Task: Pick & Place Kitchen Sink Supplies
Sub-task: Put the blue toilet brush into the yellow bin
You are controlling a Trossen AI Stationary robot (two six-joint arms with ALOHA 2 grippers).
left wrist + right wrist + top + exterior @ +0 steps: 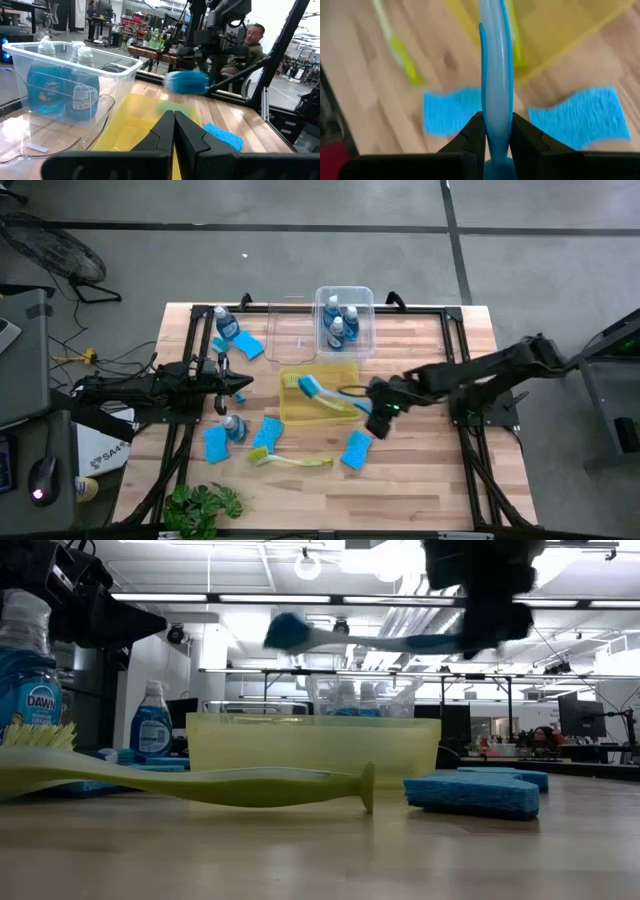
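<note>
The blue brush (325,395) is above the yellow bin and partly outside it, so it would tip over the bin's rim if my right gripper opened now. I will first move the blue brush about 8 cm outward, farther over the bin, and lower it about 7 cm, then let go.
My right gripper (378,414) is shut on a blue dish brush (325,395), whose head (289,632) hangs above the yellow bin (318,412). A yellow-green brush (200,785) lies on the table in front of that bin. Blue sponges (357,450) (268,432) (215,443) (250,345) lie flat on the wood. Single bottles of blue liquid (233,427) (225,323) stand on the table, and others stand in a clear bin (345,292). At the table's left, my left gripper (174,131) is shut and holds nothing. My right gripper pinches the blue brush's handle (495,107) between its two fingers (474,135), toward the end away from the head. The fingers slant down from the table's right side, and the handle runs left out of them. The brush is lifted clear, roughly level (400,642).
A clear lid lies left of the bin with bottles. A green leafy plant (203,505) sits at the near left edge. Black frame rails (455,345) run along the table's sides. A person (252,40) sits beyond the table.
</note>
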